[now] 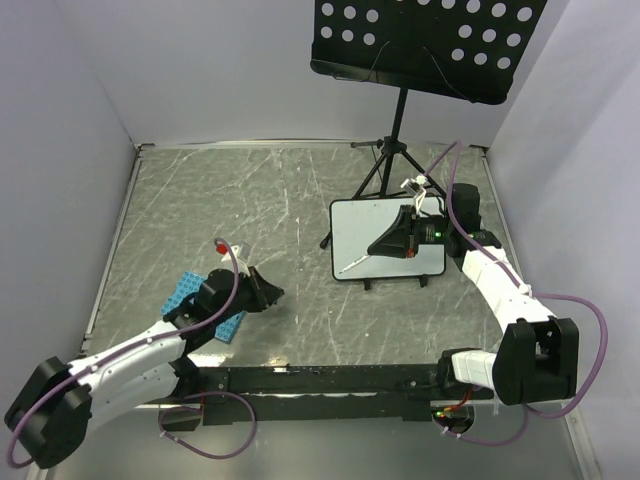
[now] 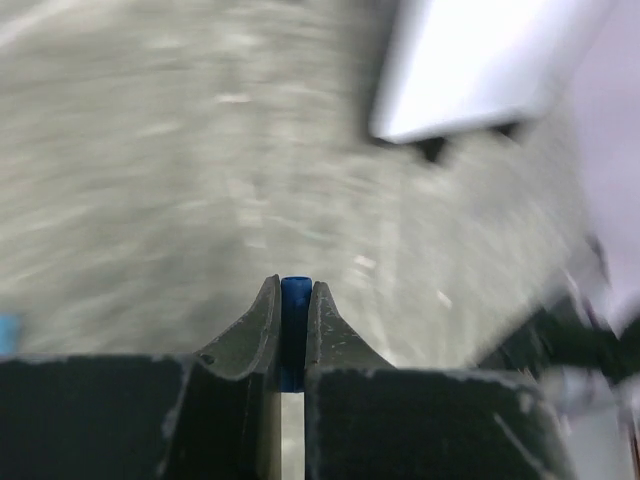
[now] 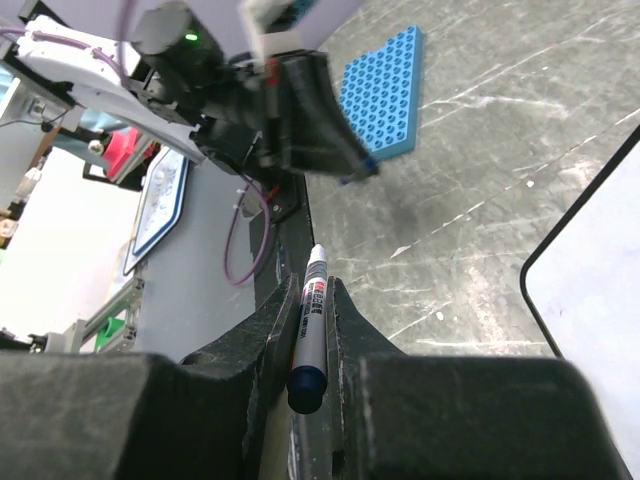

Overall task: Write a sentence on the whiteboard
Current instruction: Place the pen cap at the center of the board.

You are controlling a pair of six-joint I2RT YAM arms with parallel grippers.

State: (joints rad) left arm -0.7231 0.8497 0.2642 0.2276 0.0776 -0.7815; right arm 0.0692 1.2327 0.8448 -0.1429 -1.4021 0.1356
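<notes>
My left gripper holds the small blue marker cap [image 2: 294, 300] above the table and should lower it about 5 cm and move it about 4 cm to the left before letting go. The cap would fall if I opened now.
The whiteboard [image 1: 350, 222] stands at the right centre of the table on short black feet, and its visible face is blank. No sentence shows on it. My right gripper [image 1: 376, 248] hovers over the board, shut on a white marker [image 1: 352, 265] with a blue rear end [image 3: 310, 320], its tip pointing down-left. A board corner shows in the right wrist view [image 3: 590, 290]. My left gripper [image 1: 270, 293] is left of the board, low over the table, shut on a small blue marker cap [image 2: 294, 300]. The board looks blurred in the left wrist view [image 2: 480, 60].
A blue studded plate [image 1: 190, 290] lies under my left arm and also shows in the right wrist view [image 3: 385, 90]. A black perforated music stand [image 1: 430, 35] stands behind the board, its tripod legs [image 1: 385, 170] reaching the board's back edge. Grey walls enclose the table.
</notes>
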